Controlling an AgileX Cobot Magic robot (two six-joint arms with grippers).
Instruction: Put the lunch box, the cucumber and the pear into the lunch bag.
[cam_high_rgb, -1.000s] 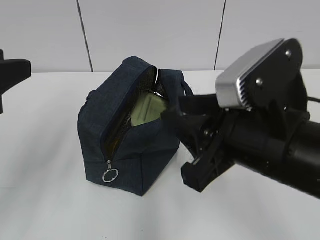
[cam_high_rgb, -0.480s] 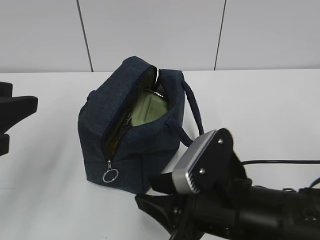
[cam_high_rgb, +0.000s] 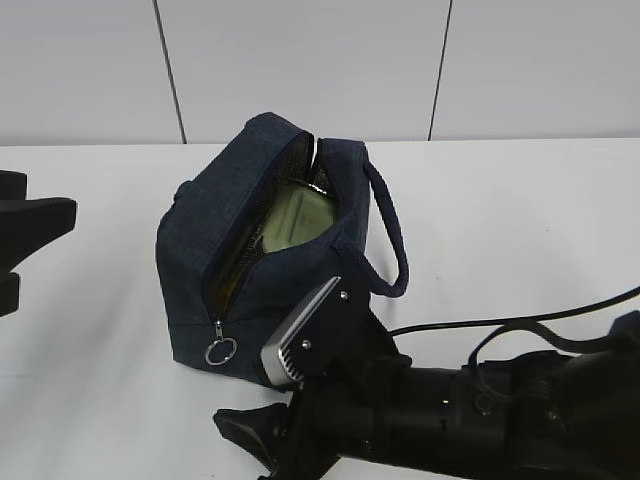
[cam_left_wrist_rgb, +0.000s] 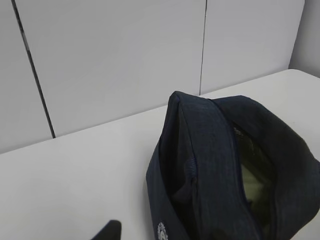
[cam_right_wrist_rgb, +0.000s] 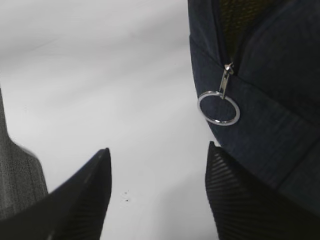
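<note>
The zipper slider (cam_high_rgb: 219, 328) is tight against the bag's cloth, so next I will grab the zipper pull with my right gripper by its hanging silver ring (cam_high_rgb: 221, 351).
The dark navy lunch bag (cam_high_rgb: 255, 260) stands mid-table with its zipper open. The pale green lid of the lunch box (cam_high_rgb: 295, 218) shows inside it. The cucumber and the pear are hidden; only a yellowish patch shows low in the opening. The ring pull (cam_high_rgb: 221, 351) hangs at the bag's front lower corner. My right gripper (cam_high_rgb: 250, 435) is low in front of the bag, open and empty. In the right wrist view (cam_right_wrist_rgb: 159, 148) its right finger is beside the bag (cam_right_wrist_rgb: 270, 100), just below the ring pull (cam_right_wrist_rgb: 218, 107). My left gripper (cam_high_rgb: 30, 225) hovers left of the bag, open and empty.
The white table (cam_high_rgb: 520, 230) runs back to a grey panelled wall (cam_high_rgb: 300, 60). The bag's strap handle (cam_high_rgb: 390, 240) loops out to its right. A black cable (cam_high_rgb: 500, 322) trails from my right arm. The left wrist view shows the bag's top (cam_left_wrist_rgb: 215, 165) from the left side.
My right arm has swung down from the bag's right side to low in front of it, gripper now by the ring pull. My left gripper dropped lower, then held still.
</note>
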